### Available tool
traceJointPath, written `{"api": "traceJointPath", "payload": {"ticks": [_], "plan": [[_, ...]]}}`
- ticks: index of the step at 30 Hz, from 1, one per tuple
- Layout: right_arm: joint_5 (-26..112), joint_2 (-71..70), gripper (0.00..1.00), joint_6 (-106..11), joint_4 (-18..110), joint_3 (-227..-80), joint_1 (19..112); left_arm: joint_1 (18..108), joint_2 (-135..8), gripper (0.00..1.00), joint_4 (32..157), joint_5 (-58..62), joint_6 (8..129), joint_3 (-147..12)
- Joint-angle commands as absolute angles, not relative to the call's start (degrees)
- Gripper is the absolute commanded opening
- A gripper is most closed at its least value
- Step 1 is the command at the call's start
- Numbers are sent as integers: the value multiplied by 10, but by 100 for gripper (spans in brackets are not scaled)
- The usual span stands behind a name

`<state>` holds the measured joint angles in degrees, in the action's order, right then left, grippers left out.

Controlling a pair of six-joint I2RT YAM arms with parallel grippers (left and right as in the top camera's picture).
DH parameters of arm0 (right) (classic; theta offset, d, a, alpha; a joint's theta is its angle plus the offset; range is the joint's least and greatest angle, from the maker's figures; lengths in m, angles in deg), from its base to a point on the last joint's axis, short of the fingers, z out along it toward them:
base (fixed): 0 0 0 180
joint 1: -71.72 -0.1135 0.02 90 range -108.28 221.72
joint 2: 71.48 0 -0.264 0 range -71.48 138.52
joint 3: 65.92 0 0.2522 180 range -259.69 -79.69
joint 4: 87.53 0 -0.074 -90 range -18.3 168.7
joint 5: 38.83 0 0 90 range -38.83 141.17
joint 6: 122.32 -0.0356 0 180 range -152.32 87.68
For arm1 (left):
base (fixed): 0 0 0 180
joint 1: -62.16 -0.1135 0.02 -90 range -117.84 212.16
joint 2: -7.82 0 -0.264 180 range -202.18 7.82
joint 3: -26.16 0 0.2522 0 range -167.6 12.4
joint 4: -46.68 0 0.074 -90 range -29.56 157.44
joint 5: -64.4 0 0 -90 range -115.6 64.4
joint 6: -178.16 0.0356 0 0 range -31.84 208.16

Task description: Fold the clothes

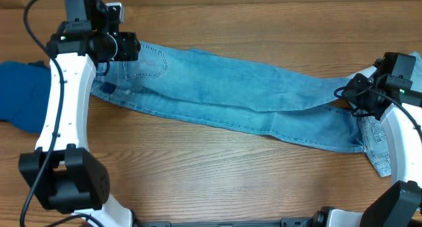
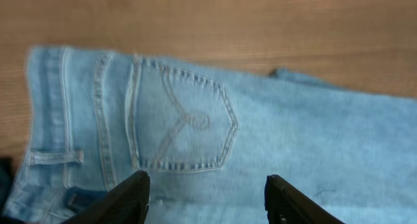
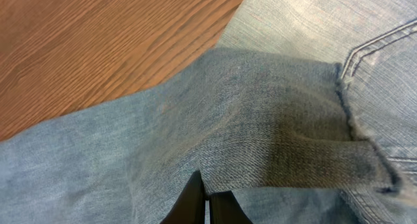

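The jeans need to be lifted and opened out for folding, so my left gripper will next grab their waist end (image 1: pixel 112 78), beside the back pocket.
A pair of light blue jeans (image 1: pixel 231 88) lies stretched across the wooden table, waist at the left and legs running right. My left gripper (image 1: pixel 125 47) is open and hovers over the waist end. In the left wrist view its fingers (image 2: pixel 208 195) sit apart just below a back pocket (image 2: pixel 182 120), with nothing between them. My right gripper (image 1: pixel 359 88) is at the leg end. In the right wrist view its fingers (image 3: pixel 208 201) are shut on a fold of the jeans' denim (image 3: pixel 280 139), near the frayed hem (image 3: pixel 365 159).
A dark blue cloth (image 1: pixel 16 95) lies at the table's left edge. More light denim with a pocket (image 1: pixel 377 141) lies under my right arm at the right edge. Bare wood (image 1: pixel 217 174) fills the front of the table.
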<state>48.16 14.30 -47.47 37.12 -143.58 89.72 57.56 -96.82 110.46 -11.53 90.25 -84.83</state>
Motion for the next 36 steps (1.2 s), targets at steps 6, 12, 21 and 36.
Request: {"api": "traceJointPath", "payload": {"ticks": [6,12,21,36], "plan": [[486,138,4,-473,372,-1444,899,566,-1065,61,1121,-108,902,-860],[486,138,26,-473,350,-1444,899,537,-1069,64,1033,-119,860,-860],[486,138,88,-473,325,-1444,899,482,-1109,62,1078,-181,855,-859],[486,138,87,-472,318,-1444,899,473,-1181,4,1032,-120,779,-866]]}}
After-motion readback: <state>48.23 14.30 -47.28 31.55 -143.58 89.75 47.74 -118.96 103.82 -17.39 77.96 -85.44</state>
